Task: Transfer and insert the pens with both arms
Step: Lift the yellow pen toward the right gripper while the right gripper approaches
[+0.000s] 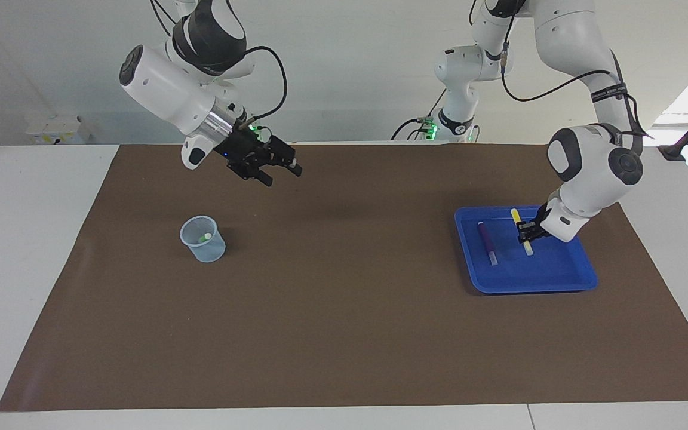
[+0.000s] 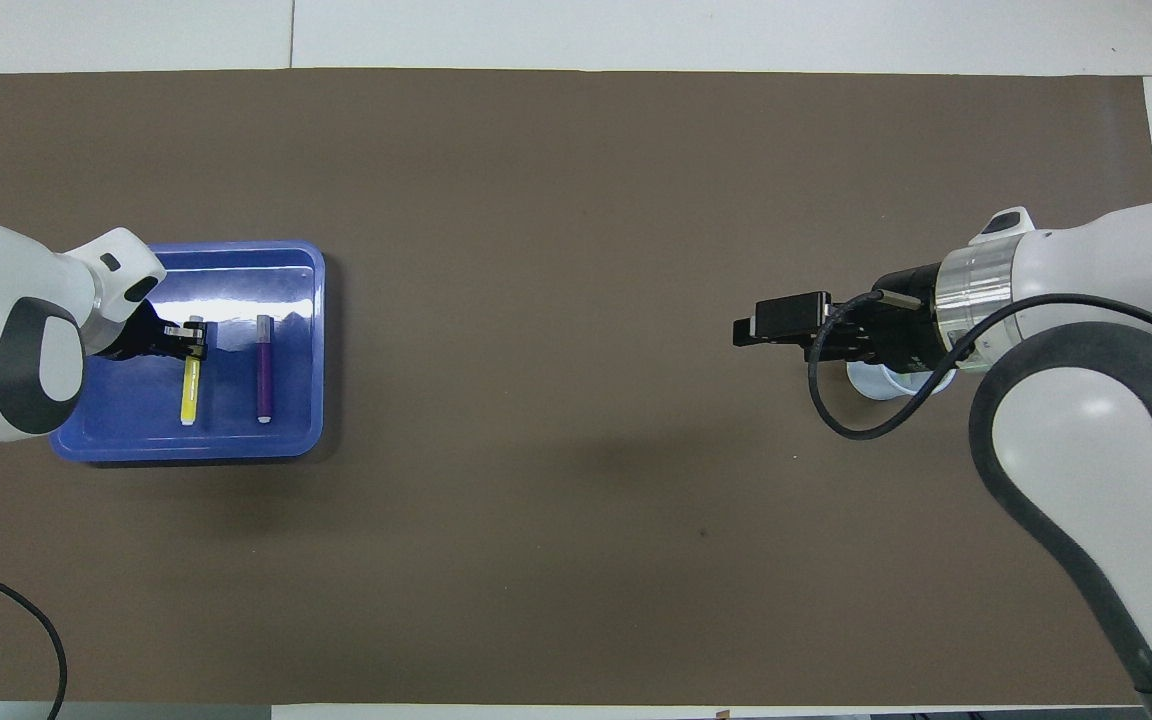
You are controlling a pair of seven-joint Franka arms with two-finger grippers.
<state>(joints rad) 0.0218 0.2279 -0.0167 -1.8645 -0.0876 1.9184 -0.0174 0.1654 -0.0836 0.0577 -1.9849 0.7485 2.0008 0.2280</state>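
The right gripper grabs the yellow pen by its loose end (image 2: 188, 412) next, since my left gripper's fingers already cover the yellow pen near its middle.
The yellow pen (image 1: 516, 216) is held just above the blue tray (image 1: 559, 278) at the left arm's end of the table. My left gripper (image 1: 527, 233) is raised a little above the tray, shut on this pen near its capped end; it also shows in the overhead view (image 2: 192, 341), with the yellow pen (image 2: 190, 395) under it. The purple pen (image 1: 487, 241) lies beside it in the tray, untouched (image 2: 263, 368). The green pen (image 1: 205, 237) stands in a clear plastic cup (image 1: 202, 240). My right gripper (image 1: 281, 172) (image 2: 766, 325) is open and empty, raised over the mat beside the cup.
A brown mat (image 1: 344, 310) covers the table. In the overhead view the right wrist hides most of the cup (image 2: 871, 381). My left arm's green-lit base (image 1: 451, 122) stands at the table's far edge.
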